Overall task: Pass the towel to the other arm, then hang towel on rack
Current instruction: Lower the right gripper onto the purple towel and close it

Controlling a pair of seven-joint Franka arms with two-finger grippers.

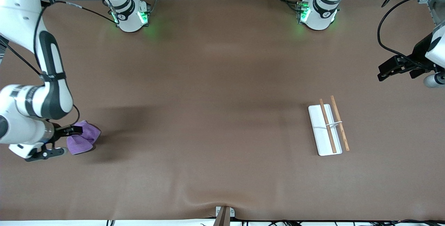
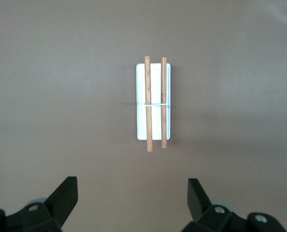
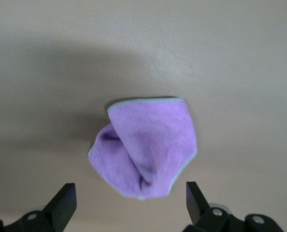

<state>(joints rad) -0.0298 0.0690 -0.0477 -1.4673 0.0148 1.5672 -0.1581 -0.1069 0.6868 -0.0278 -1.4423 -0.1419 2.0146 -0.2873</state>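
The towel needs to be passed to the other arm. My right gripper should grab the towel's bunched fold next.
The purple towel (image 1: 85,139) lies crumpled on the brown table at the right arm's end; it also shows in the right wrist view (image 3: 150,150). My right gripper (image 1: 73,139) hovers above the towel, open, with none of the cloth between its fingers (image 3: 66,198). Toward the left arm's end stands the rack (image 1: 325,130): a white base carrying two brown rods joined by a white bracket. The left wrist view shows the rack (image 2: 153,104) ahead of the left gripper (image 2: 132,181). That left gripper (image 1: 380,73) waits open and empty over the table's end.
Both arm bases (image 1: 130,17) (image 1: 318,15) stand along the table edge farthest from the front camera. A clamp (image 1: 224,214) pinches the brown table cover at the nearest edge, raising a small wrinkle. A wide stretch of bare table separates towel and rack.
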